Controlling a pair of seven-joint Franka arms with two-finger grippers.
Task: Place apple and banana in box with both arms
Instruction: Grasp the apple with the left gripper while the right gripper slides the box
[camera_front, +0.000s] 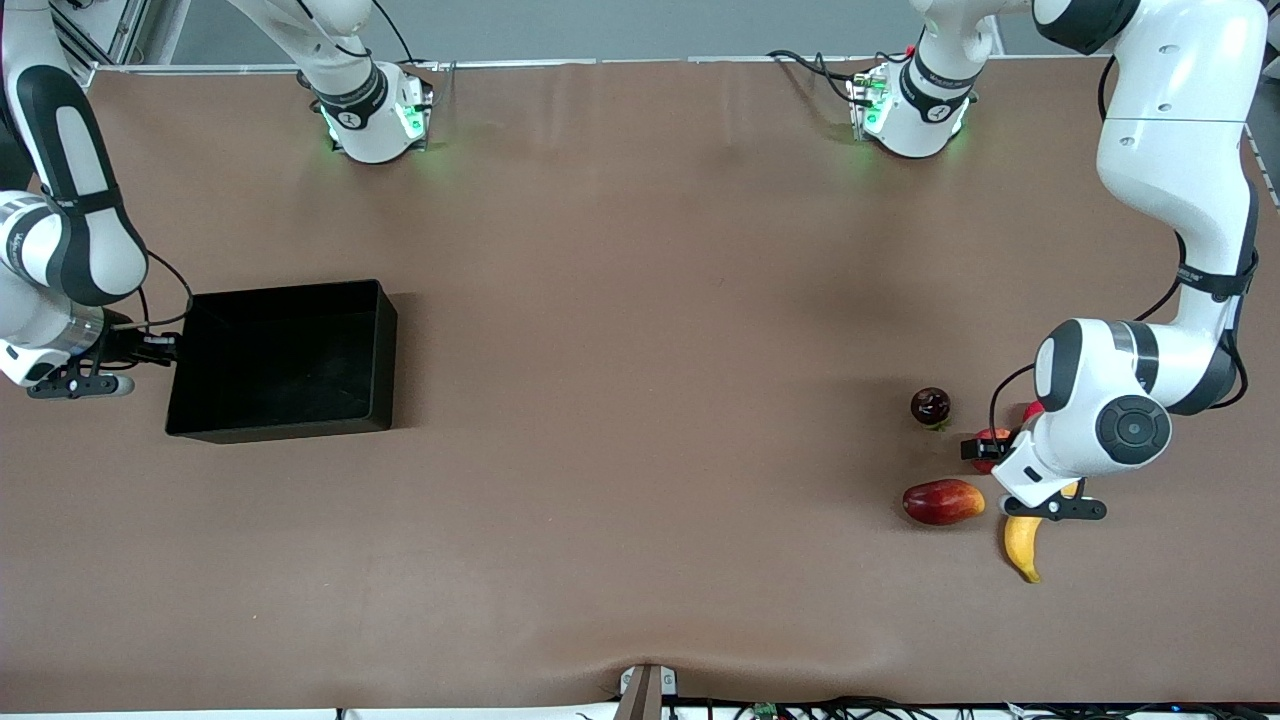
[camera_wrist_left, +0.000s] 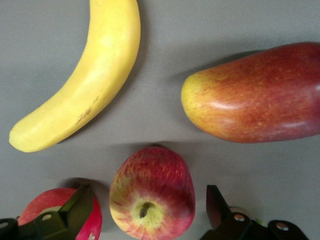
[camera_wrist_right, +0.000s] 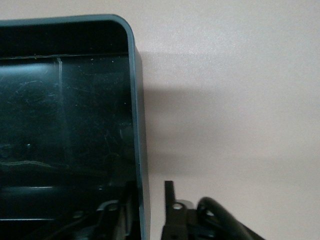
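Note:
The apple needs to go in the black box, so my left gripper will next grab it by its rounded sides around the stem dimple (camera_wrist_left: 152, 197).
The apple (camera_wrist_left: 152, 192), red with yellowish streaks, lies stem dimple up between the open fingers of my left gripper (camera_wrist_left: 147, 205), with a gap on each side. In the front view the left gripper (camera_front: 985, 448) is down at the apple (camera_front: 995, 438) at the left arm's end of the table. The yellow banana (camera_front: 1022, 545) lies nearer the front camera than the apple and also shows in the left wrist view (camera_wrist_left: 85, 85). The black box (camera_front: 285, 295) stands at the right arm's end. My right gripper (camera_front: 162, 346) is open and straddles the box's wall (camera_wrist_right: 141, 125), one finger inside and one outside.
An elongated dark-red-and-orange fruit (camera_front: 943, 502) (camera_wrist_left: 260, 92) lies beside the banana and close to the apple. A pink-red round fruit (camera_wrist_left: 50, 207) sits right beside the apple, partly hidden by one finger. A dark red round fruit (camera_front: 930, 405) lies farther from the front camera.

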